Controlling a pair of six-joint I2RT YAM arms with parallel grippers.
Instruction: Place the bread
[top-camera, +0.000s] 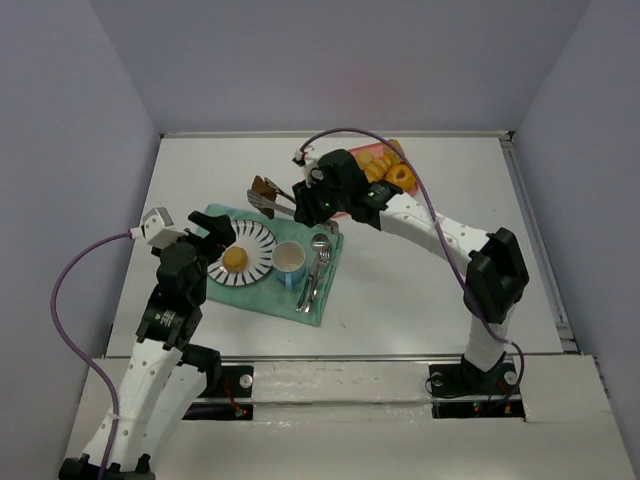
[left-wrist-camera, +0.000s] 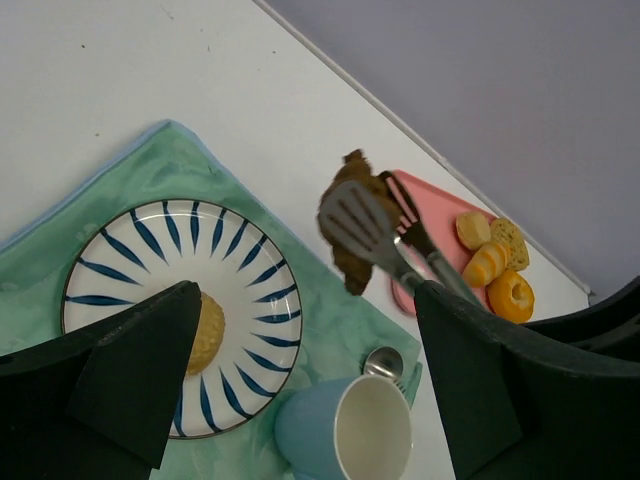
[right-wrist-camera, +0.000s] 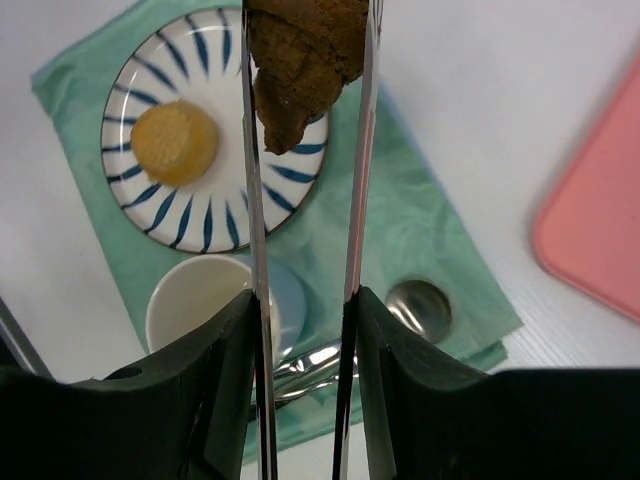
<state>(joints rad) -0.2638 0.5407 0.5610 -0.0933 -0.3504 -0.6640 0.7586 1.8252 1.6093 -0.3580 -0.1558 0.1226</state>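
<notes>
My right gripper needs to move the pastry (top-camera: 265, 187) about 5 cm to the left and about 4 cm back toward my base before it lets go. The pastry hangs high past the plate's middle and would fall at the plate's far edge if I opened now.
The round golden-yellow bun (top-camera: 236, 258) lies on the blue-striped white plate (top-camera: 257, 238); it also shows in the left wrist view (left-wrist-camera: 208, 330) and the right wrist view (right-wrist-camera: 175, 143). My right gripper (top-camera: 318, 205) (right-wrist-camera: 305, 330) is shut on metal tongs (right-wrist-camera: 253, 200), whose tips pinch the dark brown wedge pastry (right-wrist-camera: 300, 50) (top-camera: 265, 187) (left-wrist-camera: 350, 225). The pastry hangs in the air behind the plate. My left gripper (top-camera: 215, 235) (left-wrist-camera: 300, 380) is open and empty, hovering above the plate's far-left side.
The plate, a blue cup (top-camera: 290, 262) and a spoon and fork (top-camera: 318, 265) sit on a green cloth (top-camera: 310, 300). A pink tray (top-camera: 395, 150) at the back holds an orange donut (left-wrist-camera: 510, 295), a croissant (left-wrist-camera: 485, 262) and other pieces.
</notes>
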